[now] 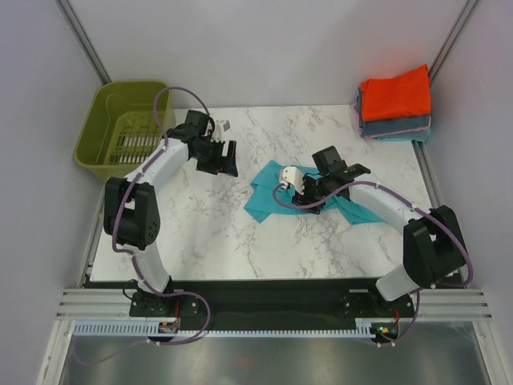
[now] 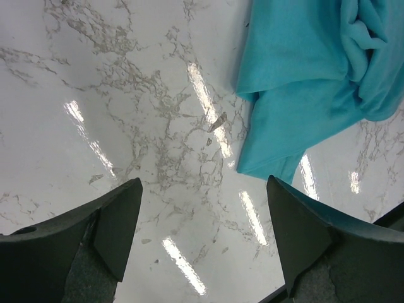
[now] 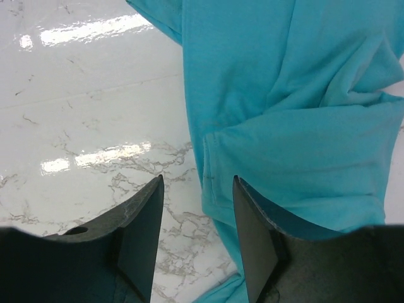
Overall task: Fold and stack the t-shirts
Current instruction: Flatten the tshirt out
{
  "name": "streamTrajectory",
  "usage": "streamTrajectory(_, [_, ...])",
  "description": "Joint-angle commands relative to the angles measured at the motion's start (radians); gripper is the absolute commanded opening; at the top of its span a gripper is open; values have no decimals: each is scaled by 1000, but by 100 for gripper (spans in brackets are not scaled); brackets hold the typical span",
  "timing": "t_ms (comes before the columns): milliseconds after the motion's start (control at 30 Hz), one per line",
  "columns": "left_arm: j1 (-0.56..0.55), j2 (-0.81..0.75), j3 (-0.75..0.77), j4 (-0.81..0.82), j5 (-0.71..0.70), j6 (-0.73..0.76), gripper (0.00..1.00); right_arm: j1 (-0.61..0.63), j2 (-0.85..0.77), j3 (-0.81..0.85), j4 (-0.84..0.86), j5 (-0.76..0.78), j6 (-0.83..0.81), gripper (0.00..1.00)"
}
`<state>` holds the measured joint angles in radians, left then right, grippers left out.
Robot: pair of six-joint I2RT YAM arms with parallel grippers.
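My right gripper grabs the crumpled teal t-shirt's stitched hem edge next, to spread the shirt out for folding.
The teal t-shirt (image 1: 260,202) lies crumpled in the middle of the marble table. My right gripper (image 1: 301,196) is low over it, open. In the right wrist view its jaws (image 3: 199,183) straddle the left hem edge of the teal cloth (image 3: 297,95), with nothing gripped. My left gripper (image 1: 225,166) is open and empty over bare table left of the shirt. The left wrist view (image 2: 205,189) shows the teal cloth (image 2: 303,82) ahead at upper right. A folded orange-red shirt (image 1: 395,92) lies on a folded grey-blue one (image 1: 394,130) at the back right corner.
An olive-green plastic basket (image 1: 103,120) stands off the table's back left corner. Grey walls enclose the table (image 1: 200,241) on three sides.
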<state>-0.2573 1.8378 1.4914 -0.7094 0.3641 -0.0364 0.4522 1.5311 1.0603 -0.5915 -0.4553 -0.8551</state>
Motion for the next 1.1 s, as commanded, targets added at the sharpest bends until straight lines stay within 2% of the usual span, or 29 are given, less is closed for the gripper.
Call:
streamTrajectory(0, [0, 8, 44, 2, -22, 32, 88, 20, 29, -5, 73, -28, 25, 56])
streamTrajectory(233, [0, 8, 50, 8, -33, 30, 88, 25, 86, -10, 134, 10, 37, 63])
streamTrajectory(567, [0, 0, 53, 8, -65, 35, 90, 31, 184, 1, 188, 92, 31, 58])
streamTrajectory(633, [0, -2, 53, 8, -70, 35, 90, 32, 189, 7, 203, 113, 37, 48])
streamTrajectory(700, [0, 1, 58, 8, -71, 33, 90, 34, 192, 20, 206, 127, 45, 33])
streamTrajectory(767, [0, 5, 63, 8, -71, 35, 90, 33, 187, 27, 213, 148, 65, 29])
streamTrajectory(800, [0, 8, 66, 8, -71, 33, 90, 32, 184, 36, 213, 155, 67, 23])
streamTrajectory(900, [-3, 18, 76, 8, -70, 35, 90, 32, 158, 64, 214, 182, 80, 13])
streamTrajectory(1067, [-10, 37, 90, 8, -63, 32, 90, 29, 123, 150, 229, 253, 71, 7])
